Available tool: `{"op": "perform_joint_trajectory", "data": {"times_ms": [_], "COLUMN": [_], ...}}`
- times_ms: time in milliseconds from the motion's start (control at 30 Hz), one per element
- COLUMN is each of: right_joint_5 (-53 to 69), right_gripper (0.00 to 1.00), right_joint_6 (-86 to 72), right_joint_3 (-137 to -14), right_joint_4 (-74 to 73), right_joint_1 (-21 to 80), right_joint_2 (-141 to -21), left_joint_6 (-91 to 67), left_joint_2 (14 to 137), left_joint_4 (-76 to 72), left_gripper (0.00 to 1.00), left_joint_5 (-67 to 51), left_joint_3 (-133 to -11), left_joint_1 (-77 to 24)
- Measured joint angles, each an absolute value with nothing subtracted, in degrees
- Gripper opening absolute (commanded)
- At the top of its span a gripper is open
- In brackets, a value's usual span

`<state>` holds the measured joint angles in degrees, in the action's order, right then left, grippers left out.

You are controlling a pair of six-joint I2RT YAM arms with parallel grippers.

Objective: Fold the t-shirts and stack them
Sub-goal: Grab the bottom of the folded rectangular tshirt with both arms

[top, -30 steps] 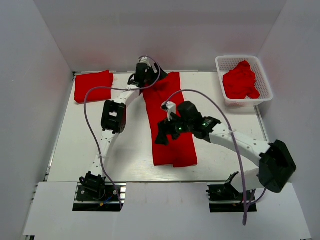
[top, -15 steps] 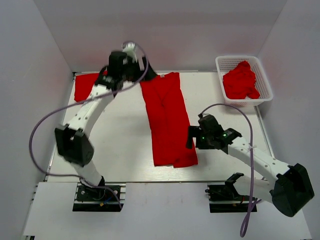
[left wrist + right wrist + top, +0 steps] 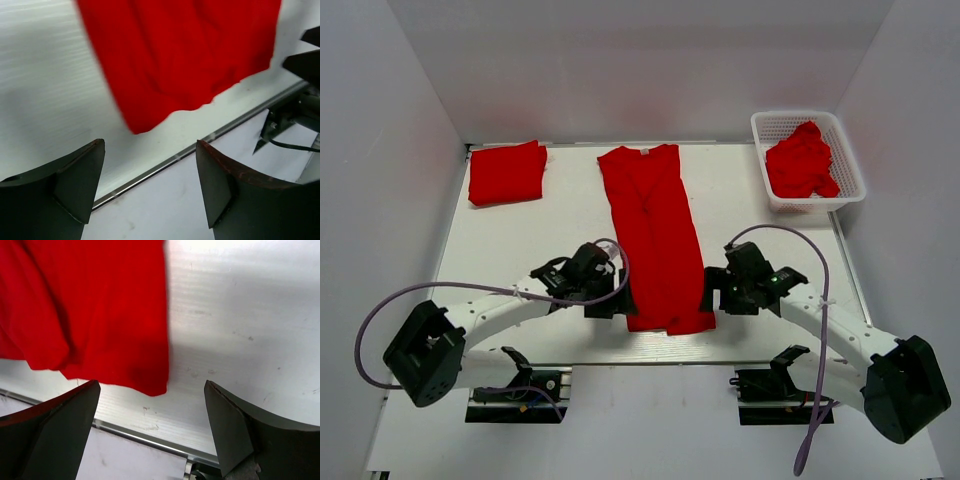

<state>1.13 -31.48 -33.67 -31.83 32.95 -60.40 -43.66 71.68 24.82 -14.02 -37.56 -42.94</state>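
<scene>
It isn't time to close on the red t-shirt yet: the fingers of my right gripper are above the hem corner (image 3: 709, 325) (image 3: 157, 388) that lies flat on the tabletop, so I need to first lower them.
A red t-shirt (image 3: 655, 232), folded lengthwise into a long strip, lies down the middle of the table. My left gripper (image 3: 613, 303) is open and empty at the strip's near left corner; the hem (image 3: 150, 120) shows just ahead of its jaws. My right gripper (image 3: 710, 298) is open and empty at the near right corner (image 3: 152, 385). A folded red t-shirt (image 3: 506, 172) lies at the far left. More red shirts (image 3: 802, 160) are crumpled in the basket.
A white mesh basket (image 3: 850, 160) stands at the far right. The table's metal front edge (image 3: 620, 340) runs just below the shirt's hem. White walls close in the left, back and right sides.
My left arm has swung from the shirt's far collar end down to its near left corner. My right gripper has moved down to the near right corner. The shirt lies still.
</scene>
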Motion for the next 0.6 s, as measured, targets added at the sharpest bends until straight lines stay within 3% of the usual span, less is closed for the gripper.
{"op": "perform_joint_trajectory", "data": {"times_ms": [233,367,600], "right_joint_5": [5.21,6.46,8.6], "right_gripper": [0.9,0.9,0.9], "right_joint_6": [-31.07,-31.0,-30.39], "right_joint_3": [-29.98,-28.58,-27.2], "right_joint_4": [-30.96,-29.85,-27.62], "right_joint_1": [32.6,32.58,32.21], "right_joint_2": [-59.59,-58.57,-58.94], "left_joint_6": [-46.98,-48.18,-50.65], "left_joint_2": [81.73,84.84,78.06], "left_joint_4": [20.64,22.33,24.1], "left_gripper": [0.69,0.69,0.69], "left_joint_5": [-12.27,-9.74,-4.67], "left_joint_3": [-40.97,-42.57,-40.77], "left_joint_1": [-49.74,-50.83,-50.85]}}
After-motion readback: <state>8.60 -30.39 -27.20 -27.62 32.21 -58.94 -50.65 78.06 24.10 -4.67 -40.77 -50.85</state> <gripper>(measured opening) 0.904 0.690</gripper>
